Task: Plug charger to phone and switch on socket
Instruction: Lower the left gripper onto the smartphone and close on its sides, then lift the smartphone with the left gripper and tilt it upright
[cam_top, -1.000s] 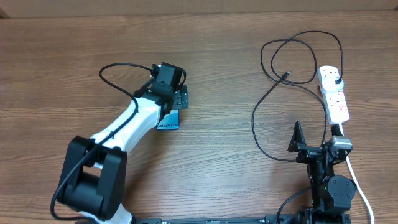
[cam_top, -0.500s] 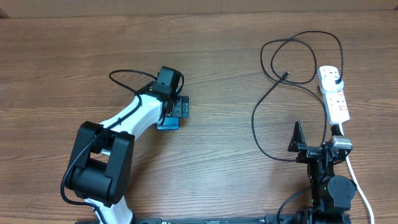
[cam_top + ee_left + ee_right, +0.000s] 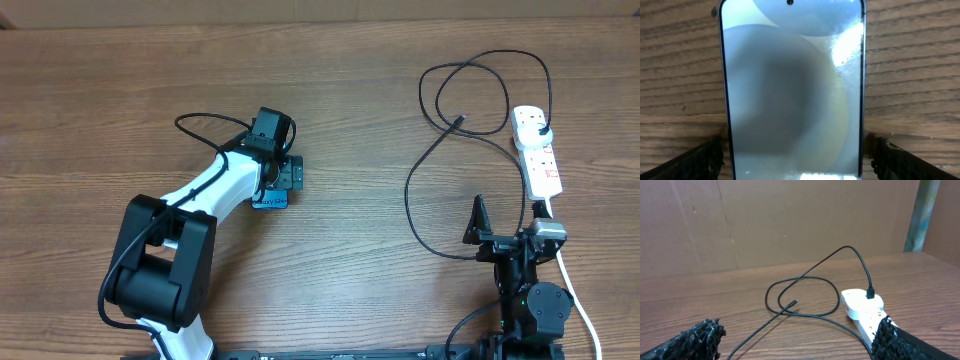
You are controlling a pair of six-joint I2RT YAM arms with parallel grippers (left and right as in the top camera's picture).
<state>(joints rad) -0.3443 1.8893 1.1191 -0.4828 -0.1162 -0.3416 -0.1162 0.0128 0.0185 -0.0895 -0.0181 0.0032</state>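
The phone (image 3: pixel 792 85) needs to be grabbed by its long edges with my left gripper, so its screen and ends stay free for the handover to my right gripper.
The phone (image 3: pixel 792 85) lies flat on the table and fills the left wrist view, screen up and lit light blue. In the overhead view only its blue end (image 3: pixel 270 201) shows under the left arm. My left gripper (image 3: pixel 795 157) is open, one finger on each side of the phone with a small gap at both. It also shows in the overhead view (image 3: pixel 284 171). The charger cable (image 3: pixel 420 170) loops at the right. Its connector tip (image 3: pixel 459 121) lies free on the wood, and its white adapter (image 3: pixel 540 122) sits in the socket strip (image 3: pixel 540 160). My right gripper (image 3: pixel 497 238) is open and empty near the front edge.
In the right wrist view the cable tip (image 3: pixel 794 301) lies ahead of the open right gripper (image 3: pixel 797 332), with the adapter (image 3: pixel 870 292) and the strip (image 3: pixel 860 307) to the right. The strip's white cord (image 3: pixel 575 290) runs past the right arm. A cardboard wall (image 3: pixel 790 220) stands behind the table.
The left arm came down, and its gripper shifted slightly toward the front over the phone. In the last half second nothing moved. The right arm has stayed still.
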